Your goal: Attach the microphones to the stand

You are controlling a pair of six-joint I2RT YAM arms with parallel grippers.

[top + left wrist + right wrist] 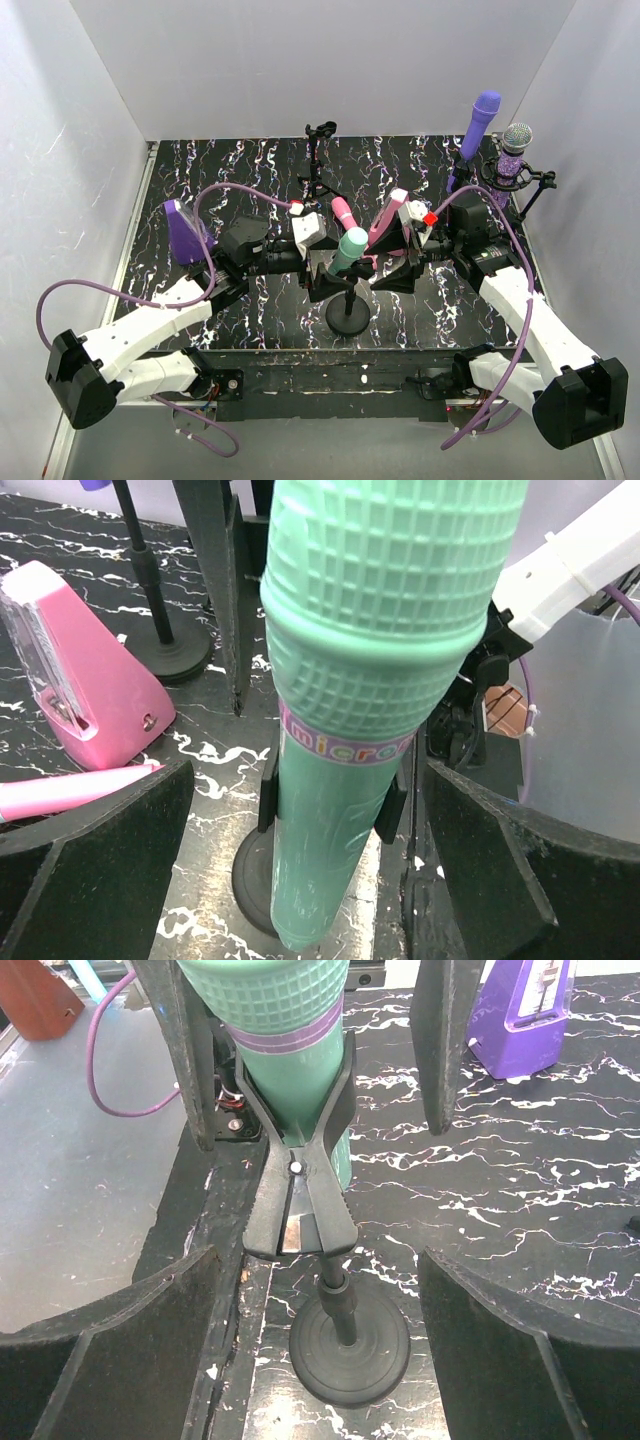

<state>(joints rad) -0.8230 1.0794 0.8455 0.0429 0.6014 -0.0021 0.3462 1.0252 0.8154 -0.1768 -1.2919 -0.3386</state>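
My left gripper should close on the mint microphone (pixel 351 248) (pixel 350 730) now. Its fingers reach along both sides, past the microphone's handle, so they would hold the microphone.
The mint green microphone (pixel 351 248) sits tilted in the spring clip (pixel 300 1190) of the near stand (pixel 348 318). My left gripper (pixel 322 268) is open, its fingers either side of the mint microphone (pixel 350 730) without touching it. My right gripper (pixel 392 270) is open, facing the clip and stand base (pixel 350 1335) from the other side. The pink microphone (pixel 343 211) lies on the table behind. The plain purple microphone (pixel 481 123) and the glittery purple one (pixel 516 148) stand in holders at the back right.
An empty black stand (pixel 319 160) is at the back centre. A pink wedge block (pixel 388 218) stands next to the pink microphone. A purple wedge block (pixel 183 232) is at the left. White walls enclose the marbled black table (pixel 260 300).
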